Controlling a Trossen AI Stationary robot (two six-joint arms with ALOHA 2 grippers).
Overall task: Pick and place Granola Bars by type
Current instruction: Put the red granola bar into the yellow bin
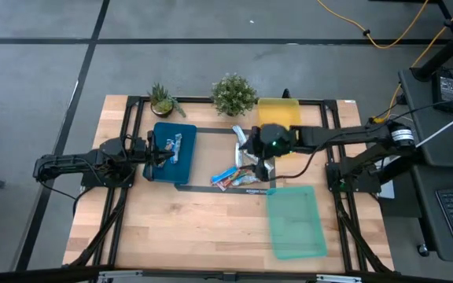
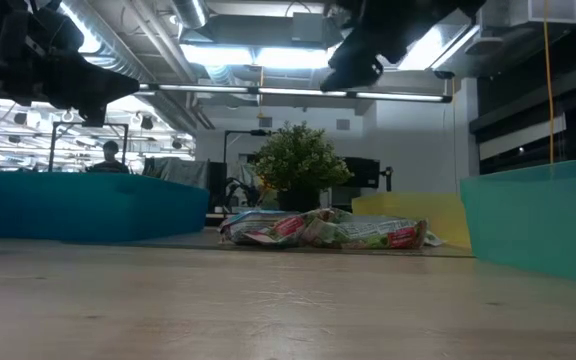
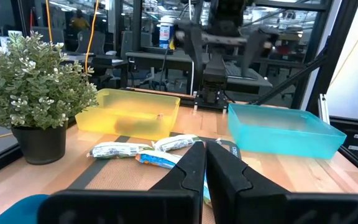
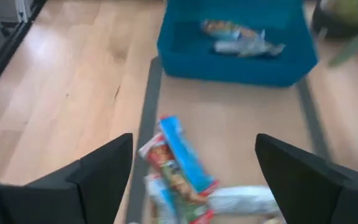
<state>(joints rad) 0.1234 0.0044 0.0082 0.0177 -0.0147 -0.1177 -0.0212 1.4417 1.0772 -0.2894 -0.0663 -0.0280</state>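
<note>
The blue-and-white bar needs to be sorted into the yellow tray [image 1: 280,112], so my right gripper should grab the blue-and-white bar's crimped end next.
Several granola bars [image 1: 238,177] lie in a loose pile on the table's middle, also seen in the low view [image 2: 323,230] and the left wrist view [image 3: 148,152]. Their wrappers are blue, white and red [image 4: 179,162]. Two more bars [image 4: 241,37] lie inside the blue tray [image 1: 183,163]. My right gripper [image 4: 194,180] hangs open above the pile, well clear of it [image 2: 353,65]. My left gripper [image 3: 205,163] is over the blue tray's near-left part [image 1: 160,154], its fingers shut with nothing seen between them.
A yellow tray [image 1: 279,114] sits at the far edge, right of two potted plants [image 1: 234,93] [image 1: 163,101]. A green tray [image 1: 296,222] lies near the right front. Bare wood lies in front of the pile and the blue tray.
</note>
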